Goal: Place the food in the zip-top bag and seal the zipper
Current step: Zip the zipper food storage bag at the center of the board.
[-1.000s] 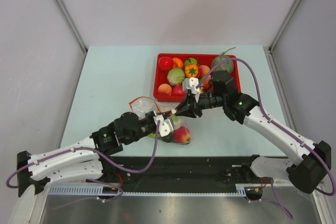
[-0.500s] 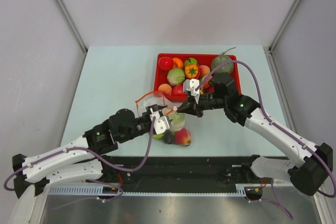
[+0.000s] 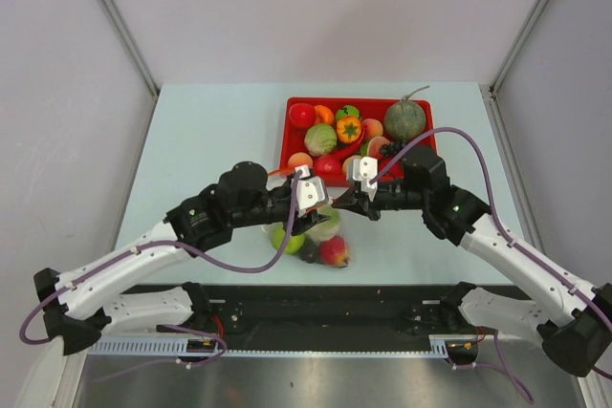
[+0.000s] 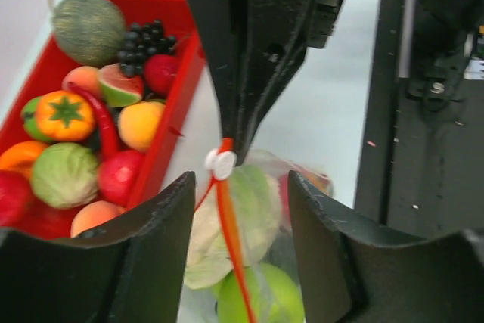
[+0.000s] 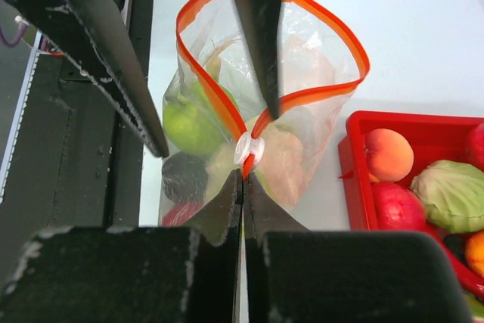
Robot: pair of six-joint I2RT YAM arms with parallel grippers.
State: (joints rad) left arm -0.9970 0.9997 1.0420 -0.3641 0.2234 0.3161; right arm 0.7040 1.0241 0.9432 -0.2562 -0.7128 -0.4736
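Observation:
My left gripper grabs the white slider next, fingers on either side of the orange zipper, to slide the slider along and seal the zipper.
The clear zip-top bag stands just in front of the red tray with its mouth open. Its orange zipper forms a loop. Inside lie a green apple, a pale cauliflower, a dark fruit and a red fruit. My right gripper is shut on the zipper's end, just below the white slider. My left gripper is open, its fingers on either side of the zipper strip close to the slider, not touching it.
The red tray at the back right holds more food: a melon, a cabbage, an orange pepper, a red chilli and black grapes. The table's black front rail runs in front of the bag.
My left gripper has let go, opened and swung up toward the slider. My right gripper has shut on the zipper's end and drawn slightly right. The bag's mouth now stands open.

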